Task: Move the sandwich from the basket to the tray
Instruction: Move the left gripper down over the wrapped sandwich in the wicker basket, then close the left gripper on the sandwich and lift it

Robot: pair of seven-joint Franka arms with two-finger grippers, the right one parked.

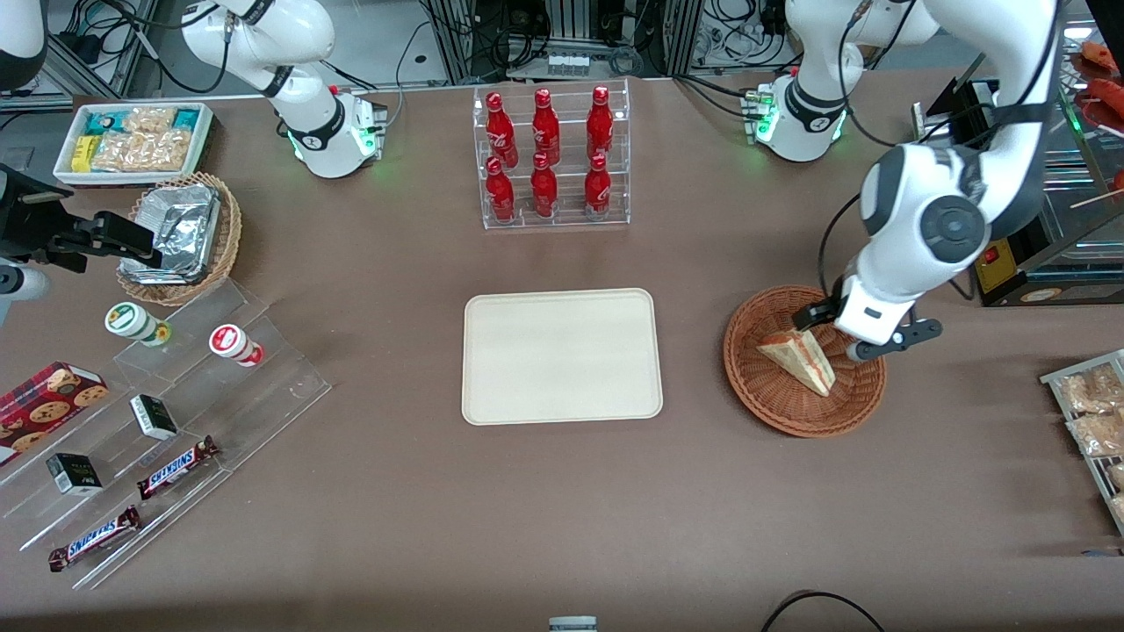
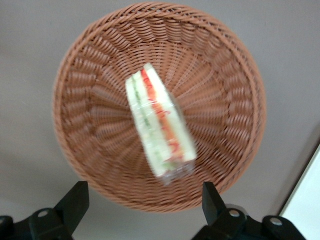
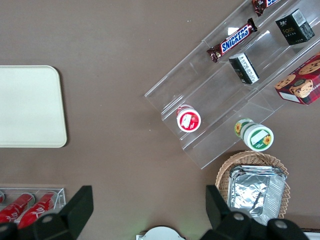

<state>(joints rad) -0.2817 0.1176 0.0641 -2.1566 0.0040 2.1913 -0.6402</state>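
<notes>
I need to grab the sandwich next with my left gripper by its flat bread sides on both sides of the filling (image 2: 162, 115). Then I can place it on the tray.
The sandwich (image 1: 801, 358) (image 2: 159, 127), a pale bread wedge with red and green filling, lies in the round reddish-brown wicker basket (image 1: 790, 421) (image 2: 80, 90). My left gripper (image 1: 848, 333) (image 2: 144, 195) hangs just above the basket, open. Its two black fingers stand wide apart over the basket's rim with nothing between them, and they do not touch the sandwich. The cream-white tray (image 1: 562, 355) (image 3: 30, 105) lies bare on the table beside the basket, toward the parked arm's end. A corner of the tray (image 2: 306, 200) shows in the left wrist view.
A clear rack of red bottles (image 1: 551, 158) stands farther from the front camera than the tray. A clear stepped shelf with snacks (image 1: 158, 421), a foil-filled tan basket (image 1: 180, 237) and a white snack bin (image 1: 132, 140) lie toward the parked arm's end. Packets (image 1: 1089, 412) lie near the working arm's end.
</notes>
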